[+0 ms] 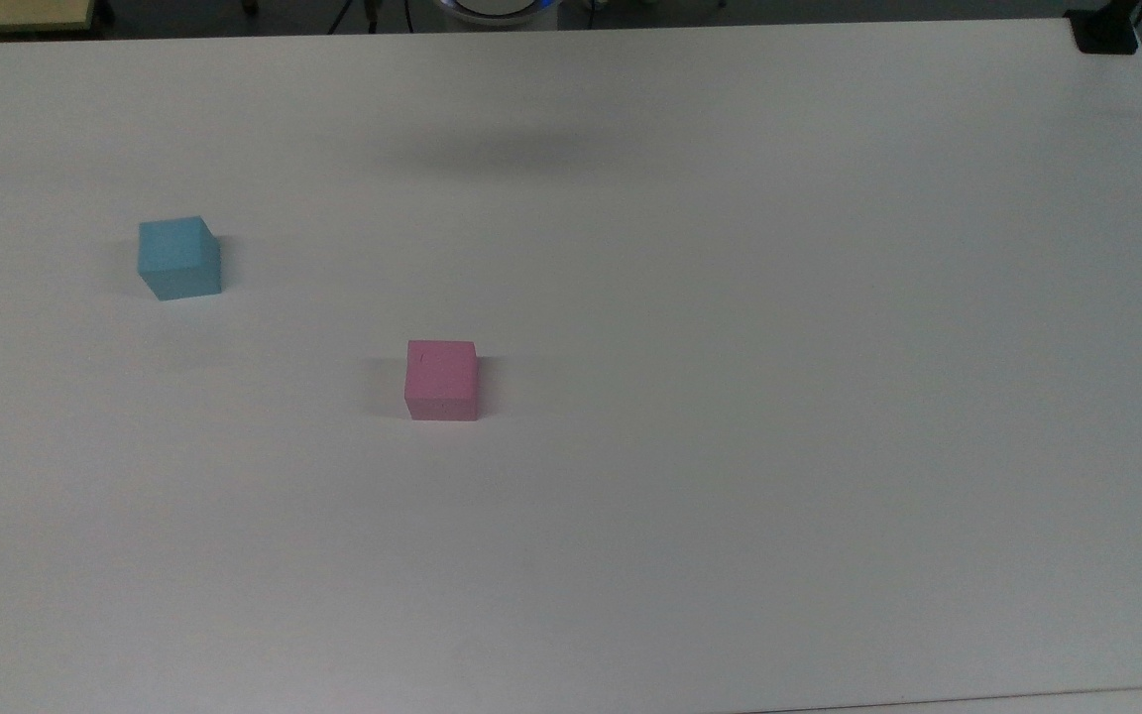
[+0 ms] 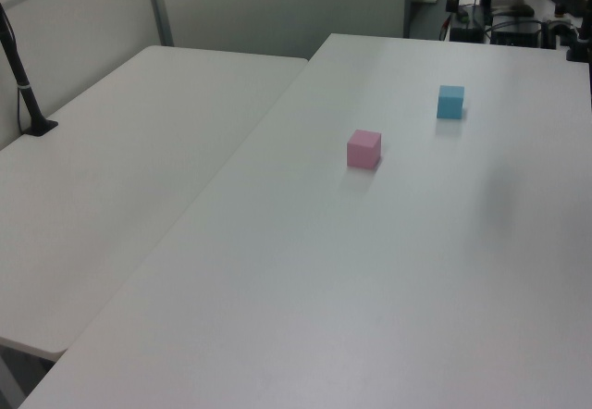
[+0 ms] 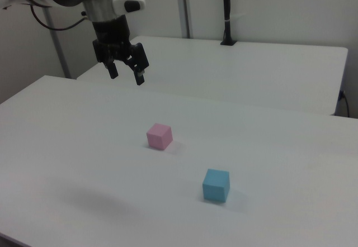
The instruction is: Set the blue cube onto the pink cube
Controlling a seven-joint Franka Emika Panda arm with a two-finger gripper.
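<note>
My gripper should next grab the blue cube (image 2: 450,101) by its opposite sides. Then it can stack the cube on the pink cube (image 2: 363,150).
The blue cube (image 1: 178,257) rests on the white table (image 1: 730,397) at the top view's left; it shows too as the blue cube (image 2: 450,101) and the blue cube (image 3: 216,185). The pink cube (image 1: 442,379) stands apart from it near the table's middle, also seen as the pink cube (image 2: 363,148) and the pink cube (image 3: 159,136). In the right view my gripper (image 3: 126,74) hangs high above the table, up and to the left of the pink cube. Its fingers are open, with nothing between them.
A second white table (image 2: 120,178) adjoins on the left view's left, with a black pole clamped to it (image 2: 23,80). A black clamp (image 1: 1104,35) sits at the top view's upper right corner. Dark equipment (image 2: 518,11) stands beyond the table's far end in the left view.
</note>
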